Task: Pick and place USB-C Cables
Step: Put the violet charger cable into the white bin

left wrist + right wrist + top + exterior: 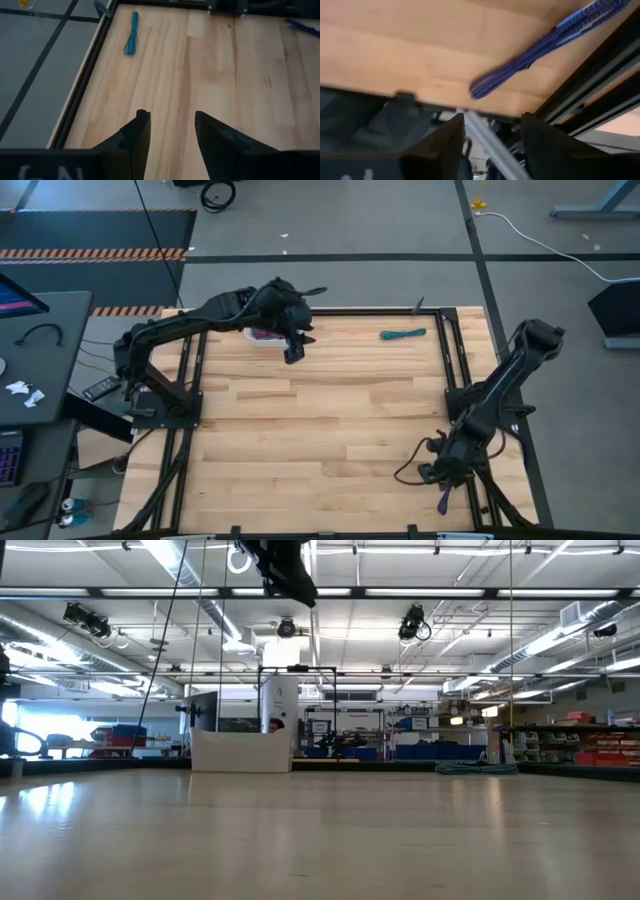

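Note:
My right gripper takes hold of the purple cable bundle by its folded parts below the plug next, to get the bundle into the white bin (262, 335).
A teal cable bundle (403, 334) lies flat on the wooden table near its far edge; it also shows in the left wrist view (131, 32) and in the low view (475, 768). A purple cable bundle (443, 500) lies at the table's near right corner, by the frame rail; it also shows in the right wrist view (540, 45). My left gripper (292, 350) is open and empty, raised above the table's far middle, left of the teal bundle (172, 125). My right gripper (438, 473) is open and empty, just beside the purple bundle (492, 130).
A white bin (258, 335) holding magenta cables stands at the far edge, partly under my left arm; it also shows in the low view (240, 750). Black frame rails (455, 370) run along the table's sides. A desk (40, 360) stands to the left of the table.

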